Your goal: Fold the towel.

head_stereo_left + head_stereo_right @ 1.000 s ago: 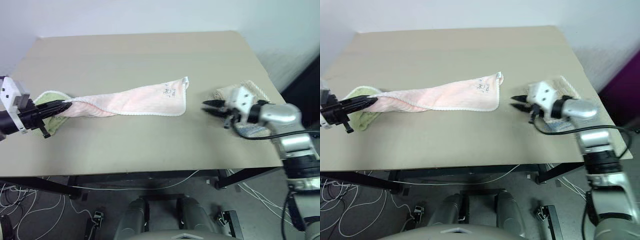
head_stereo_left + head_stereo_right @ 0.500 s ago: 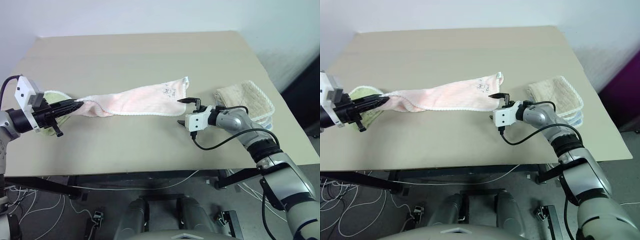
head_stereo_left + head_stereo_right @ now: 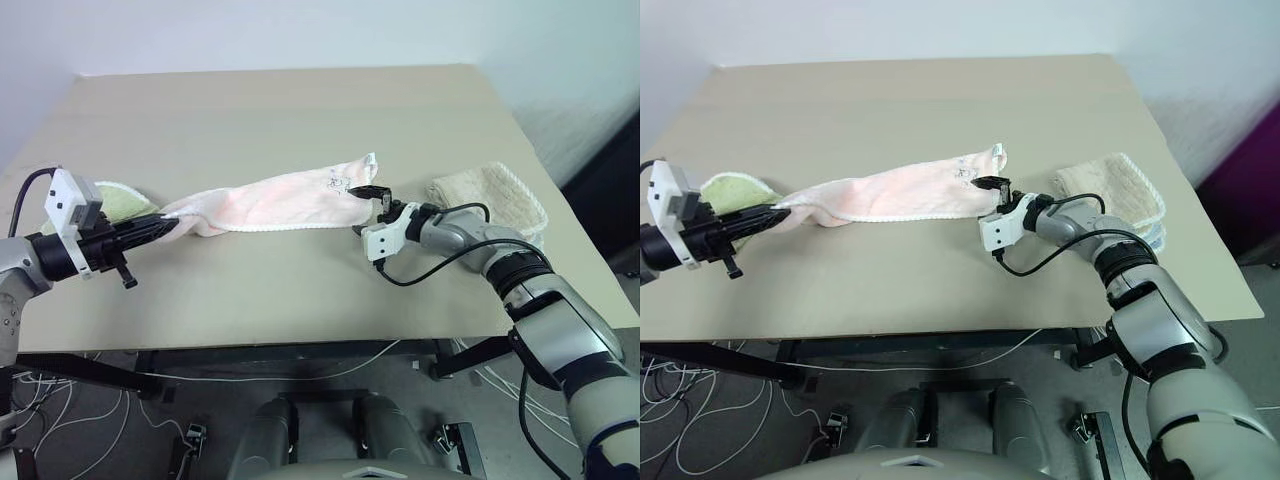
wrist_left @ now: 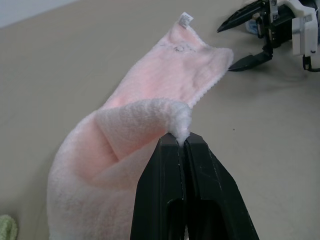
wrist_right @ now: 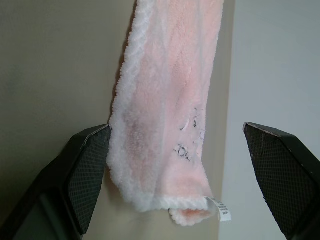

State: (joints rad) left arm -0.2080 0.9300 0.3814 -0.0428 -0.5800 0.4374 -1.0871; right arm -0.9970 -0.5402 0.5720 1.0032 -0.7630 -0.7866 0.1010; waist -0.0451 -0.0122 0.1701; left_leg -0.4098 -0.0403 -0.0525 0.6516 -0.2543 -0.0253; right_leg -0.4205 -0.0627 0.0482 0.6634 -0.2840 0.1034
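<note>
I should next pinch the towel with my right gripper by the raised fluffy trim (image 3: 371,172) at its tagged end, because the pink towel lies slack (image 3: 280,204) along the table.
The pale pink towel (image 3: 290,200) lies stretched across the middle of the table, twisted toward its left end. My left gripper (image 3: 175,228) is shut on that left end, where the bunched cloth sits pinched at the fingertips (image 4: 181,142). The towel's right end carries a small dark motif (image 3: 337,183) and a white tag (image 4: 186,19). My right gripper (image 3: 366,208) stands open at this end, one finger on each side of the scalloped edge (image 5: 150,200), touching nothing that I can see.
A light green towel (image 3: 120,203) lies behind my left gripper at the table's left side. A beige folded towel (image 3: 495,200) sits at the right, behind my right arm. The tan table (image 3: 300,110) has bare room at the back and front.
My right gripper swung left from beside the beige towel to the pink towel's right end, rolled over and opened wide. My left gripper drifted right, still holding the towel's left end.
</note>
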